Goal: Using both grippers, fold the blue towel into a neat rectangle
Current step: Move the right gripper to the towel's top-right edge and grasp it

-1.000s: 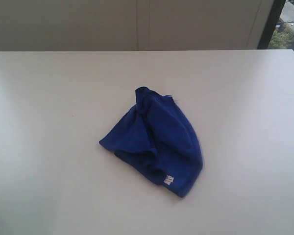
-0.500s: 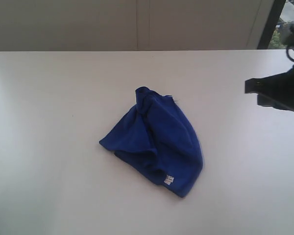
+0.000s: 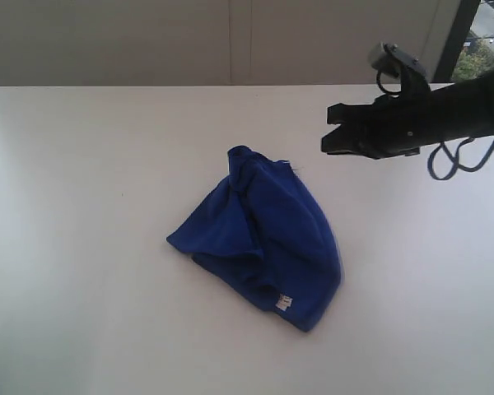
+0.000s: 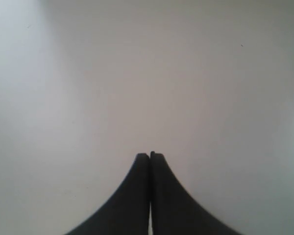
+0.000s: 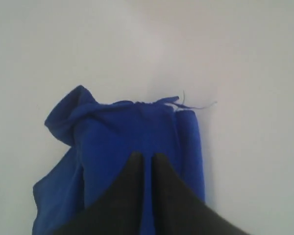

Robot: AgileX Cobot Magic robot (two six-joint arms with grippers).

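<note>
The blue towel (image 3: 263, 239) needs to be spread out for folding, so my right gripper will next pinch it by its corner with frayed threads.
The blue towel (image 3: 263, 239) lies crumpled in a rough triangular heap at the middle of the white table (image 3: 82, 206), its small white tag (image 3: 283, 303) at the near edge. My right gripper (image 3: 326, 130) reaches in from the right and hangs in the air beyond the towel's far corner, touching nothing. In the right wrist view the towel (image 5: 132, 122) lies below the right gripper (image 5: 147, 155), whose jaws stand a narrow slit apart with blue cloth showing through. My left gripper (image 4: 150, 154) is shut over bare table and is out of the exterior view.
The table's far edge (image 3: 230, 85) meets a pale wall. A dark window frame (image 3: 453, 41) stands at the back right. Black cables (image 3: 457, 160) loop under the right arm.
The right arm has come into view from the right edge and moved left and down toward the towel's far corner. Its jaws have parted slightly. The towel has not moved.
</note>
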